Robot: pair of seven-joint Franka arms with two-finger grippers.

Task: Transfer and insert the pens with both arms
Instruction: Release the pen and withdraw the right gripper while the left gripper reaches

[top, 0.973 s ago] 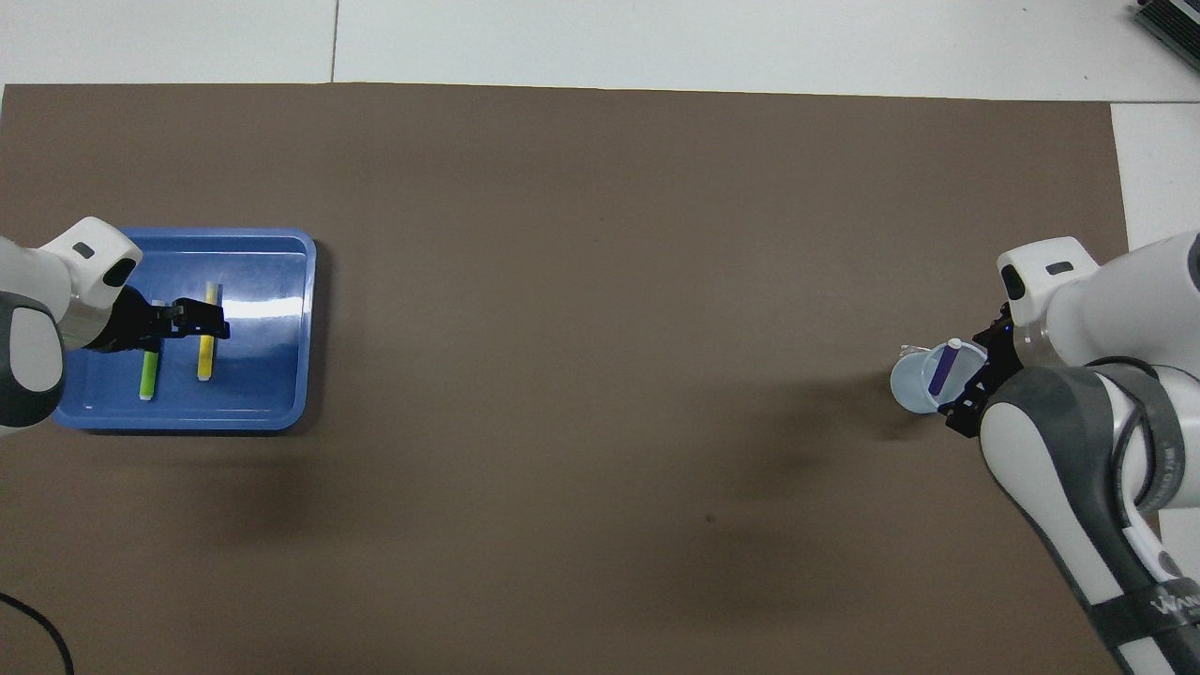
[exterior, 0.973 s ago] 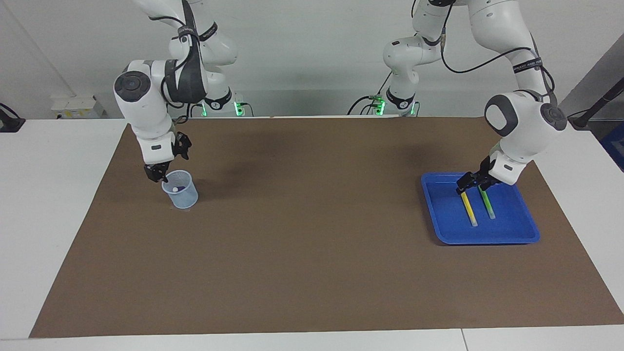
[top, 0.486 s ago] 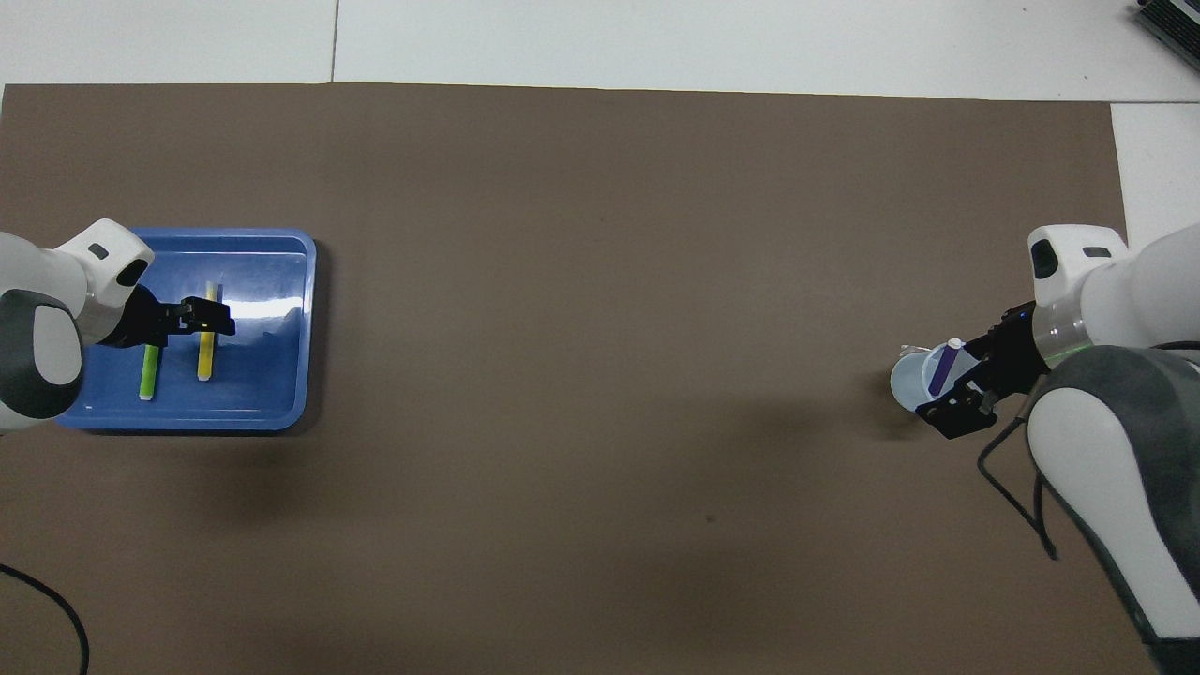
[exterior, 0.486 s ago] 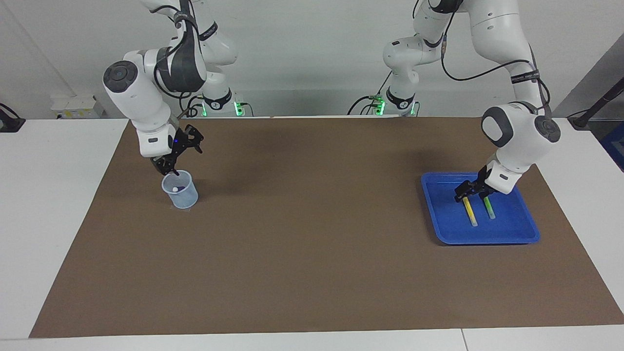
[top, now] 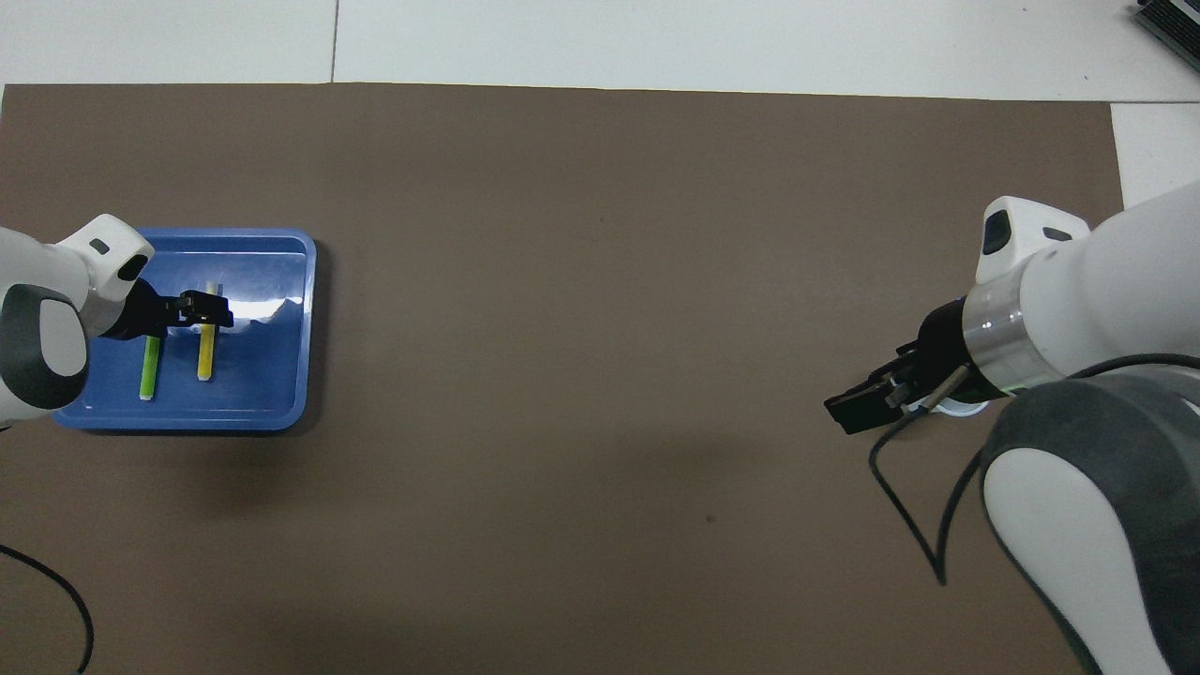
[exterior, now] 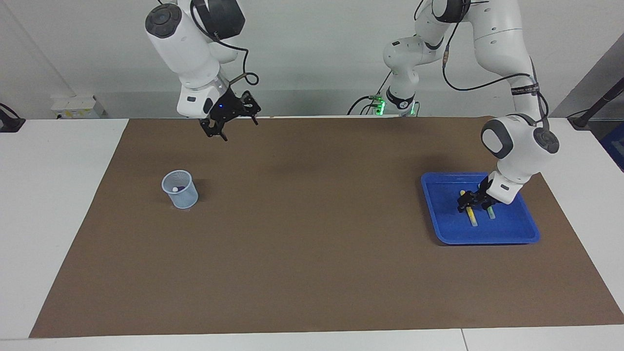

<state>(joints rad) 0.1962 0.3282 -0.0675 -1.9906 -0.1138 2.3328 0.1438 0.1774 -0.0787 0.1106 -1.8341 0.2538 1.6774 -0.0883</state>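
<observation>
The fingers of my left gripper reach down over the yellow pen's upper part [top: 210,289] in the blue tray, so it should close on the yellow pen now.
The purple pen [exterior: 180,188] stands inside a small pale blue cup [exterior: 181,196] toward the right arm's end of the table. High above the mat, my right gripper [exterior: 233,125] hangs open and empty, clear of the cup. In the overhead view the right arm covers the cup. The yellow pen [exterior: 471,215] [top: 204,354] and the green pen [exterior: 490,212] [top: 148,367] lie side by side in a blue tray [exterior: 487,239] [top: 281,253]. My left gripper [exterior: 466,202] [top: 208,309] is down in the tray, open, its fingers at the yellow pen's end farther from the robots.
A brown mat [exterior: 312,243] covers most of the white table. A loose black cable [top: 900,497] dangles from the right arm's wrist over the mat. A small white box [exterior: 78,107] sits off the mat near the right arm's base.
My right gripper has risen from the cup and swung toward the middle, leaving the purple pen in it. The left gripper has sunk lower onto the yellow pen.
</observation>
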